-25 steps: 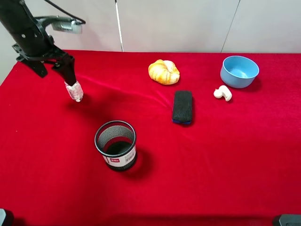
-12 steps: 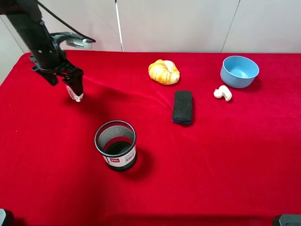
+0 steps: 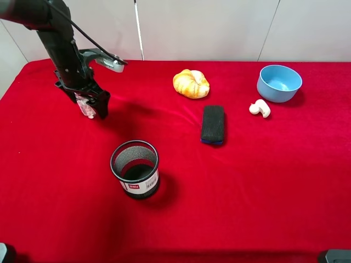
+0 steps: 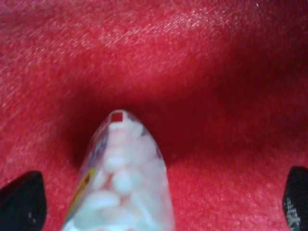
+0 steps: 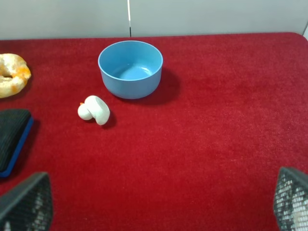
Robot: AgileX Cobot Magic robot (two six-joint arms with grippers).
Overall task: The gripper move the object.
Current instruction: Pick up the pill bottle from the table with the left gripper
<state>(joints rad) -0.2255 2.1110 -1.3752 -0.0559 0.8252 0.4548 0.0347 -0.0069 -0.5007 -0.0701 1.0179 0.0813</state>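
Note:
The left gripper grabs the bottle of white pills by its wide body point(image 4: 119, 209) next, to move it with its tapered tip point(image 4: 122, 122) free.
The object, a small clear bottle point(image 3: 86, 107) of white pills, rests on the red cloth at the far left. In the left wrist view the bottle point(image 4: 122, 183) fills the lower middle, pointing away from the camera. My left gripper point(image 3: 96, 107) is down at the bottle with its jaws open; the two dark fingertips point(image 4: 19, 202) stand wide apart on either side and do not touch the bottle. My right gripper point(image 5: 159, 202) is open and empty, high over the cloth near the right front; it does not show in the exterior view.
A black mesh cup point(image 3: 135, 169) stands in front of the bottle. A bread roll point(image 3: 191, 83), a black eraser point(image 3: 212, 124), a small white curved piece point(image 3: 260, 108) and a blue bowl point(image 3: 278, 83) lie to the right. The red table point(image 3: 247, 192) ends at the wall.
My left arm has swung to the right and lowered, so the gripper now stands around the bottle. The bottle has stayed about where it was. The other things have not moved.

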